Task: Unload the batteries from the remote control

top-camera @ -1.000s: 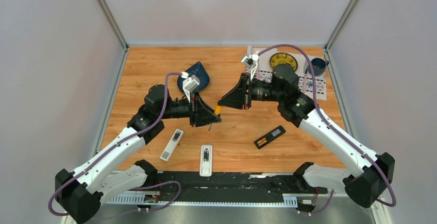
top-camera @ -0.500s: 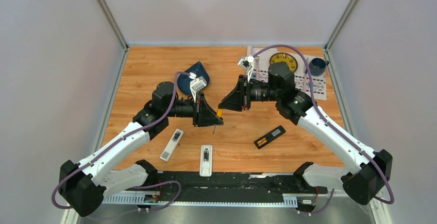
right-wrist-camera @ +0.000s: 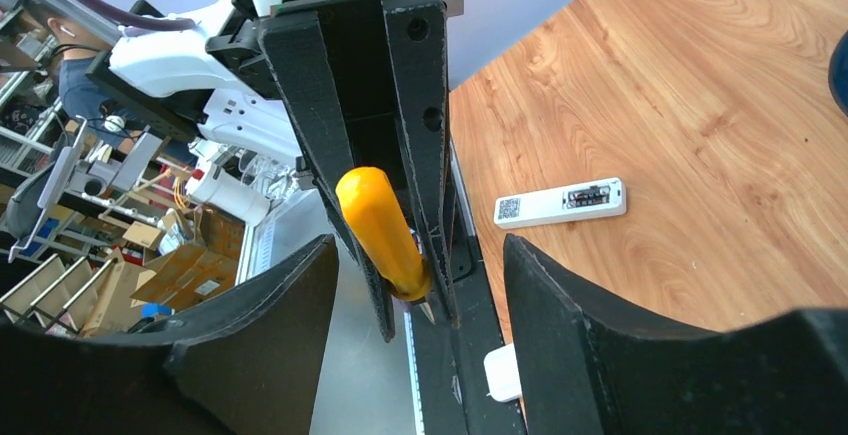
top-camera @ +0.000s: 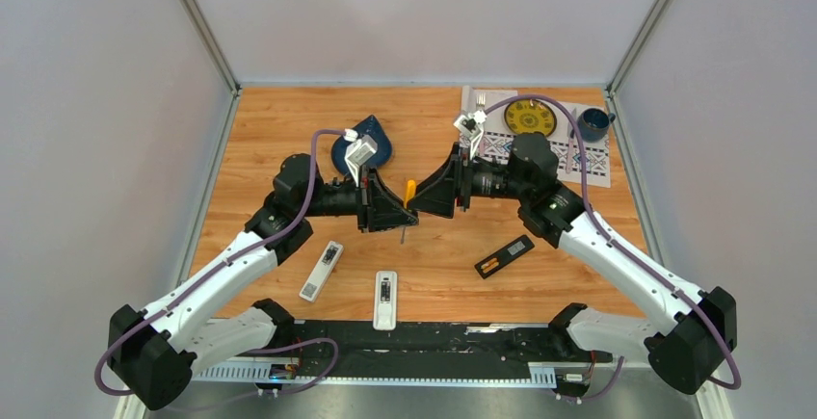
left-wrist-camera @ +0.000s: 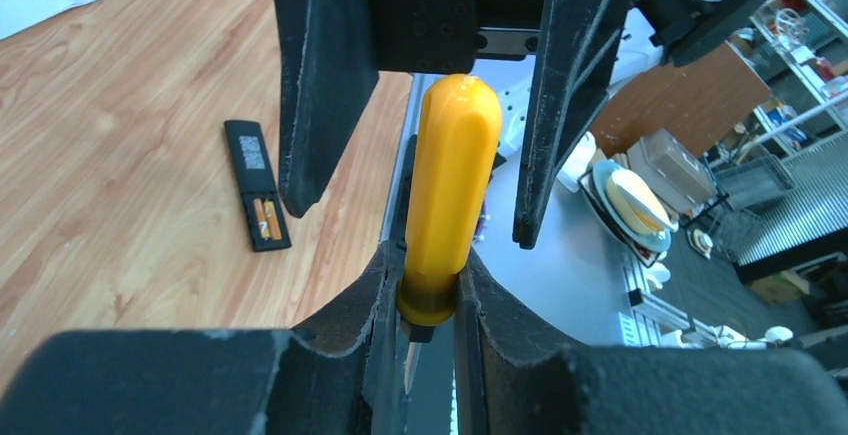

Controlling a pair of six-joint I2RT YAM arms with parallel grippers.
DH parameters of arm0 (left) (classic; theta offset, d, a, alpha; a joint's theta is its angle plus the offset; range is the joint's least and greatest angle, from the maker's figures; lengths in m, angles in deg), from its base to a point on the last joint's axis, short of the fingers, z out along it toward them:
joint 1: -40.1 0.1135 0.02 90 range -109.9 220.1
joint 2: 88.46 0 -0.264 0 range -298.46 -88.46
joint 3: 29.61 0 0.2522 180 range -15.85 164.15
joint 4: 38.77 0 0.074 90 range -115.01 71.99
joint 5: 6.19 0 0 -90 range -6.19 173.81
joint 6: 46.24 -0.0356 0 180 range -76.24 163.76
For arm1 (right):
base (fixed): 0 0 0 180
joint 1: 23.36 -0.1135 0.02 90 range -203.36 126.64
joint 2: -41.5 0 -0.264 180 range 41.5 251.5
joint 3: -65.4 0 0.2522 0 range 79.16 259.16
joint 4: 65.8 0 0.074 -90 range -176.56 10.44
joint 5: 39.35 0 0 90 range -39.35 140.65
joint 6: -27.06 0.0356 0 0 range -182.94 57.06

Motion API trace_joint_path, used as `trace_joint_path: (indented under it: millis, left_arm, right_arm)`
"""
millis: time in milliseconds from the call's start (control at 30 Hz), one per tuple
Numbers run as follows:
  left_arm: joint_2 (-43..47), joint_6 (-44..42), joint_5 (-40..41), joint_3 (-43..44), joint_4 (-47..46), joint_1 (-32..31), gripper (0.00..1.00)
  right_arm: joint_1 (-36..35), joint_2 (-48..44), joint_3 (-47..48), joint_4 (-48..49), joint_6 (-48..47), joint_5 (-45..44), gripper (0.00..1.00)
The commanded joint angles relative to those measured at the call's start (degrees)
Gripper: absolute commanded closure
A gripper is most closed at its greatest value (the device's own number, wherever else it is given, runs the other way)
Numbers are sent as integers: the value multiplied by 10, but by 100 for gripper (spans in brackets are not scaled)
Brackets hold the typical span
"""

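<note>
My right gripper next needs to hold the screwdriver by its orange handle [top-camera: 410, 191] [right-wrist-camera: 383, 230], so the metal tip stays free to pry batteries out.
My left gripper [top-camera: 408, 217] is shut on the lower end of an orange-handled screwdriver [left-wrist-camera: 450, 185], whose handle stands up between the spread fingers [left-wrist-camera: 310, 75] of my right gripper [right-wrist-camera: 420, 245]. The right gripper is open, with gaps on both sides of the handle [right-wrist-camera: 380, 225]. A black remote control [top-camera: 504, 256] lies on the table at the right, back open, with two orange-gold batteries [left-wrist-camera: 266, 219] in its bay. Two white remotes [top-camera: 322, 270] [top-camera: 385, 299] lie near the front, each with its compartment uncovered. What is in those compartments I cannot tell.
A dark blue object [top-camera: 364, 144] lies behind the left arm. At the back right, a patterned placemat [top-camera: 592, 164] carries a yellow plate [top-camera: 530, 116], with a blue cup [top-camera: 594, 123] beside it. Metal frame rails run along the table's sides.
The right gripper has opened and let go of the screwdriver handle. The left gripper still holds the screwdriver, and both arms have shifted slightly.
</note>
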Motion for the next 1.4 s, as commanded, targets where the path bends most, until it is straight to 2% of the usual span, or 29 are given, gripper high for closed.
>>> trace_joint_path:
  millis: [0, 233, 600, 633, 733, 767, 800, 933, 967, 1000, 1067, 1100, 1200, 1267, 1367]
  left_arm:
    - [7, 22, -51, 0, -63, 2, 100]
    - [14, 35, -85, 2, -84, -3, 100]
    - [-2, 27, -86, 22, -73, -27, 100]
    - [-5, 26, -86, 23, -71, -28, 100]
    - [-12, 25, -85, 28, -69, -33, 100]
    - [-13, 24, -87, 29, -69, -32, 100]
    - [-13, 25, -86, 30, -69, -32, 100]
    - [-9, 13, -78, 31, -54, -32, 99]
    - [-7, 0, -77, 32, -39, -32, 94]
    - [-6, -11, -74, 34, -27, -31, 77]
    - [1, -54, -51, 43, 34, -29, 64]
    - [3, -66, -44, 44, 52, -26, 54]
    - [23, -88, -6, 30, 88, -10, 44]
    - [44, -103, 50, 9, 123, -3, 29]
    - [89, -120, 154, -27, 172, 3, 25]
  right_arm:
    - [-2, -20, 0, 78, 17, 28, 36]
    - [-3, -21, 9, 170, 68, 73, 44]
    - [-5, 4, 21, 173, 82, 121, 58]
    - [-6, 6, 23, 173, 83, 122, 60]
    - [-9, 12, 27, 170, 85, 124, 79]
    - [-9, 13, 28, 169, 87, 126, 93]
    - [-10, 14, 28, 169, 86, 127, 100]
    - [-10, 6, 26, 148, 70, 116, 100]
    - [-10, 5, 27, 141, 65, 111, 100]
    - [-10, 0, 27, 131, 57, 102, 100]
    - [-9, -4, 27, 100, 32, 90, 100]
    - [-9, -6, 29, 67, 22, 74, 100]
    - [-9, -17, 32, -10, -23, 17, 100]
    - [-5, -26, 32, -52, -44, -22, 100]
    - [12, -44, 14, -91, -58, -82, 100]
